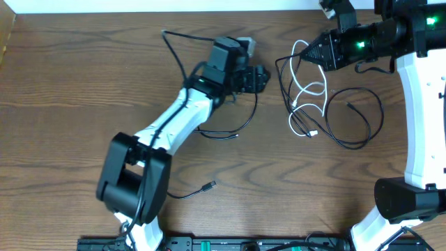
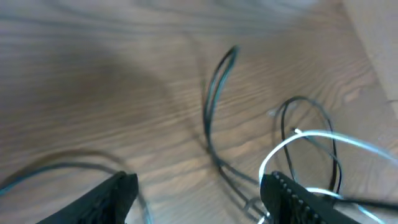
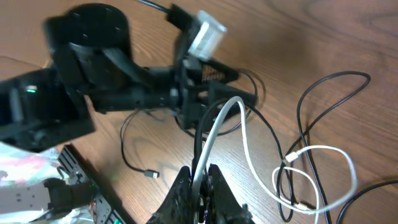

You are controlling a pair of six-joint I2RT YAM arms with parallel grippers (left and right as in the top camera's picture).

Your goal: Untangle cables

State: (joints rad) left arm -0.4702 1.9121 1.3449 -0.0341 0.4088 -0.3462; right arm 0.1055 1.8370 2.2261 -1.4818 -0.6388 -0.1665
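Next, my left gripper takes hold of the black cable by its folded loop (image 1: 280,72) (image 2: 214,93), so the white cable stays free to be drawn apart.
A white cable (image 1: 306,90) lies in loops at the right, tangled with a long black cable (image 1: 355,115). My right gripper (image 1: 310,52) is shut on the top of the white cable (image 3: 249,149), with a black strand pinched beside it, seen between its fingers (image 3: 202,177). My left gripper (image 1: 261,78) hovers just left of that tangle, open, with black cable strands seen between its fingers (image 2: 199,183). Ahead of it in the left wrist view are a black cable loop (image 2: 214,99) and the white cable (image 2: 292,146). Another black cable (image 1: 178,56) runs under the left arm.
A black cable's USB plug (image 1: 209,185) lies in front of the left arm, also seen from the right wrist (image 3: 151,175). A rack of equipment (image 1: 209,244) lines the table's front edge. The right arm's base (image 1: 408,199) stands at the lower right.
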